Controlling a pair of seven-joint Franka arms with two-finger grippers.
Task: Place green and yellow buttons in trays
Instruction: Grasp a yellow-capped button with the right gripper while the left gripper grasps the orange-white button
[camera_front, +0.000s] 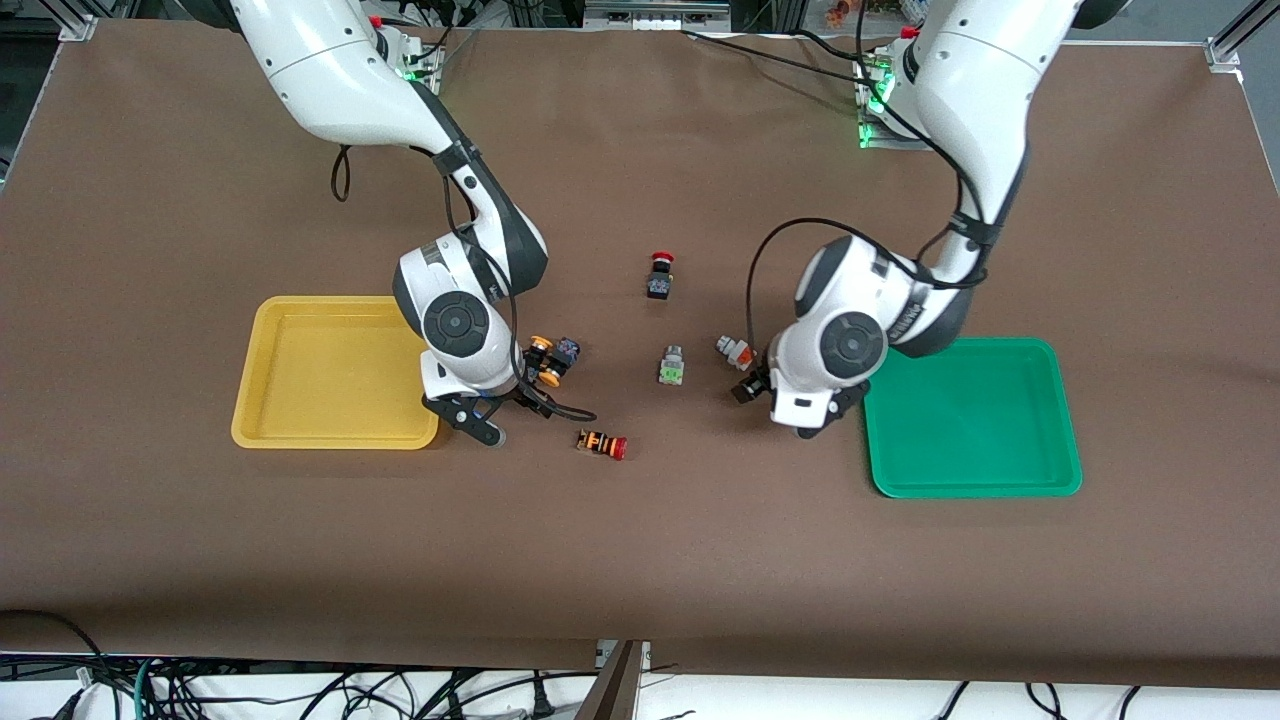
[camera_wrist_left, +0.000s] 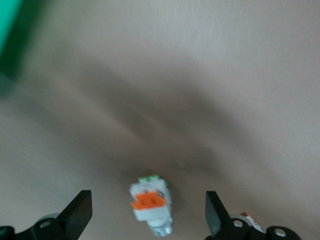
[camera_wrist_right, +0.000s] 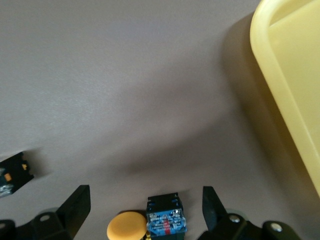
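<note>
The robot's right gripper should next pick up the yellow-capped button by its black switch body (camera_wrist_right: 166, 218) to place the button in the yellow tray (camera_wrist_right: 300, 75).
My right gripper (camera_front: 508, 405) is open, low over the table beside the yellow tray (camera_front: 300, 375). In the right wrist view the open right gripper (camera_wrist_right: 145, 206) straddles a yellow-capped button (camera_wrist_right: 129, 226) and a black switch body with a blue label (camera_wrist_right: 166, 218). Two yellow-capped buttons (camera_front: 545, 360) lie beside it. My left gripper (camera_front: 772, 395) is open, beside the green tray (camera_front: 975, 420). In the left wrist view the open left gripper (camera_wrist_left: 148, 211) straddles the grey button with an orange face (camera_wrist_left: 149, 205), also visible from the front (camera_front: 735, 350). The grey button with a green face (camera_front: 671, 366) lies mid-table.
A red-capped black switch (camera_front: 660, 275) lies farther from the front camera than the green-faced button. A red-capped switch with an orange-striped body (camera_front: 602, 444) lies nearer the camera. The yellow tray's rim (camera_wrist_right: 295, 90) and a green tray corner (camera_wrist_left: 9, 30) show in the wrist views.
</note>
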